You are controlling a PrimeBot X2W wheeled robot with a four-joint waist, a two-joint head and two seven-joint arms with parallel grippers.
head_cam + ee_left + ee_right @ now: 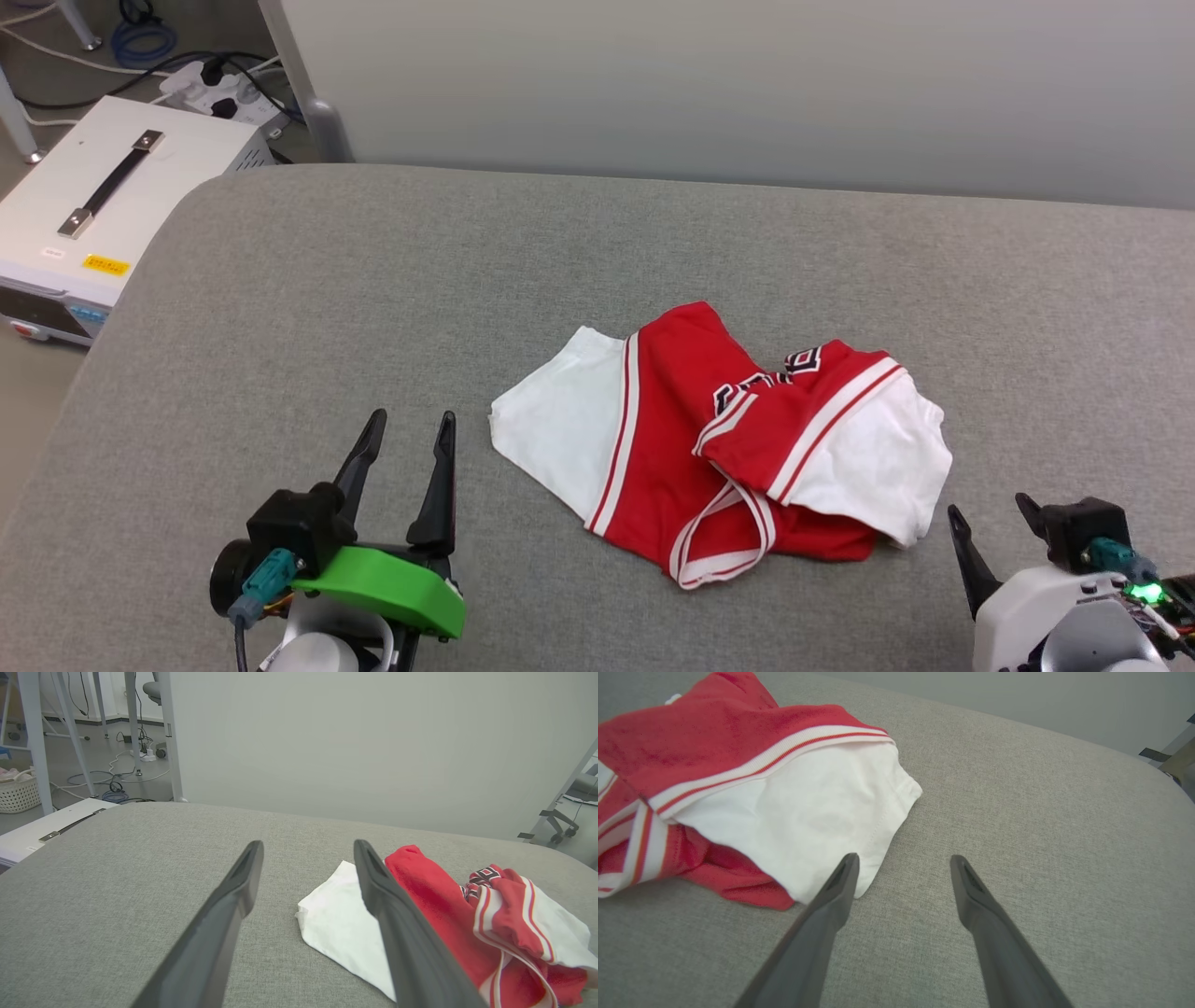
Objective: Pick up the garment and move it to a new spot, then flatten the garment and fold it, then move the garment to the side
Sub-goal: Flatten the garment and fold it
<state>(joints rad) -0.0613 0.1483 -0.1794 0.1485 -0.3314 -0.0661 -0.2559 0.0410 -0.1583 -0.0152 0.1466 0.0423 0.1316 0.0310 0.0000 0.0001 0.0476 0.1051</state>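
Observation:
The white sleeve is flat on the tabletop, with its hem edge [494, 410] slightly raised. My left gripper needs to grab the garment by that sleeve tip [494, 419] next.
The garment [719, 443], red with white sleeves and striped trim, lies crumpled in a loose heap on the grey padded table [373, 308], near its front middle. Part of its black lettering shows on a fold. My left gripper [411, 425] stands open just left of the white sleeve, nothing between its fingers. In the left wrist view the garment [434, 905] lies to the right of my left gripper [308, 847]. My right gripper [990, 513] is open at the heap's lower right. In the right wrist view the white sleeve [808, 826] lies just beyond the left fingertip [847, 863].
A white equipment box [103, 205] with a black handle stands on the floor off the table's left edge, with a power strip [219, 93] and cables behind it. A pale wall panel [747, 84] runs behind the table. Bare grey table lies left and right of the heap.

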